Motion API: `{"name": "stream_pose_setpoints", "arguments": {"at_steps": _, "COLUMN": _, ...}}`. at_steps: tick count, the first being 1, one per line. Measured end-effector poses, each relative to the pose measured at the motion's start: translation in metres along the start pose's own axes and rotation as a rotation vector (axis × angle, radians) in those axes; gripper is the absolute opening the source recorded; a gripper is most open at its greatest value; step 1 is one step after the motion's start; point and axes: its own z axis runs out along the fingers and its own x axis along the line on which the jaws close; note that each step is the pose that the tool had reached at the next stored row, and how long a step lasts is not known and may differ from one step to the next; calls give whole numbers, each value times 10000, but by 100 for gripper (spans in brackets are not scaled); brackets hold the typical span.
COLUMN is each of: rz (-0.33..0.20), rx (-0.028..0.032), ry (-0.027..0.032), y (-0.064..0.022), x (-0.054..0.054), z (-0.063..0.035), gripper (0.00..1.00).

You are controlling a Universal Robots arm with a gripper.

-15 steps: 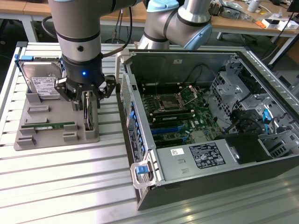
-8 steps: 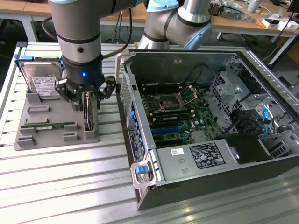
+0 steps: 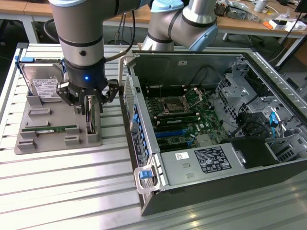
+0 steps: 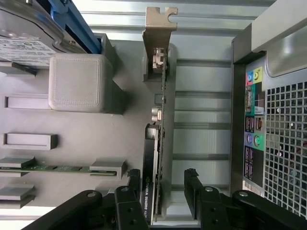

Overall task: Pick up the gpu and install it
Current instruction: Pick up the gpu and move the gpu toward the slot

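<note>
I should next grab the GPU by its dark edge [image 3: 90,114] with my gripper, so I can install it in the open computer case.
The gpu [image 4: 159,120] stands on edge in a slot of the grey holder tray [image 3: 50,114], its silver end bracket [image 4: 160,21] at one end and its black cooler face towards the tray's middle. In the exterior view the gpu [image 3: 91,120] is a dark upright card at the tray's right edge. My gripper [image 3: 90,106] hangs directly over it, open. In the wrist view the gripper [image 4: 163,181] has one black finger [image 4: 133,184] close beside the cooler face, while the other finger [image 4: 193,184] stands off the board side with a visible gap.
A green memory stick [image 3: 50,129] and a silver hard drive [image 3: 44,84] with a white label sit in the same tray. The open computer case [image 3: 144,143] lies at the exterior view's right, its motherboard [image 3: 180,115] exposed. The case's rear panel [image 4: 280,124] is close to the gpu slot.
</note>
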Motion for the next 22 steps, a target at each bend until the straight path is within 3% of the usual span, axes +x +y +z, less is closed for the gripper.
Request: {"name": "stream_pose_setpoints", "arguments": {"at_steps": 22, "rz": 0, "rx": 0, "ry": -1, "y": -8, "x": 2, "z": 96, "gripper": 50}}
